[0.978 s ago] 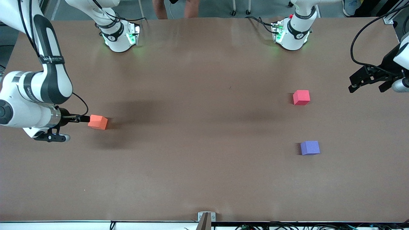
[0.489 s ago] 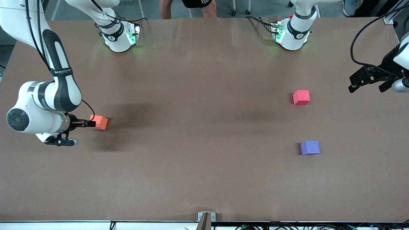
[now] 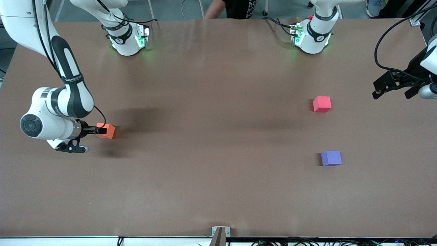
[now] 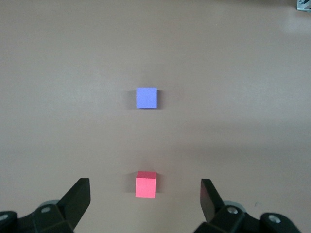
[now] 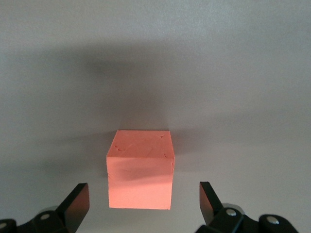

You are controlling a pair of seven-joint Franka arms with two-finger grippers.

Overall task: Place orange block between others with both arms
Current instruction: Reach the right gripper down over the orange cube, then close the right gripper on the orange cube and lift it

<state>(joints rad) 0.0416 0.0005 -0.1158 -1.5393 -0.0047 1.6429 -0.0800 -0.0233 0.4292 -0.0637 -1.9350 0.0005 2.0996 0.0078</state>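
My right gripper's fingers are still above and short of the orange block's sides, so it is too early to close; my right gripper first lowers, then closes.
The orange block (image 3: 108, 131) lies on the brown table toward the right arm's end. My right gripper (image 3: 100, 130) is above the block, open, its fingertips (image 5: 77, 200) lined up with the sides of the orange block (image 5: 141, 167) without touching. The red-pink cube (image 3: 322, 104) and the purple-blue cube (image 3: 331, 158) lie toward the left arm's end, the purple-blue one nearer the front camera. My left gripper (image 3: 392, 89) waits open over that end of the table. The left wrist view shows the red-pink cube (image 4: 146, 184) and the purple-blue cube (image 4: 146, 98) lined up ahead of the left gripper (image 4: 145, 195).
Both green-lit arm bases (image 3: 128, 41) (image 3: 310, 37) stand along the table edge farthest from the front camera, with a person (image 3: 235, 7) past it. A small metal bracket (image 3: 220, 234) sits at the nearest edge. Bare table (image 3: 218, 136) spans between the orange block and the two cubes.
The right arm has swung in toward the orange block, and its open fingers are now above the block, lined up with its sides. The block, the two cubes and the left arm have not moved.
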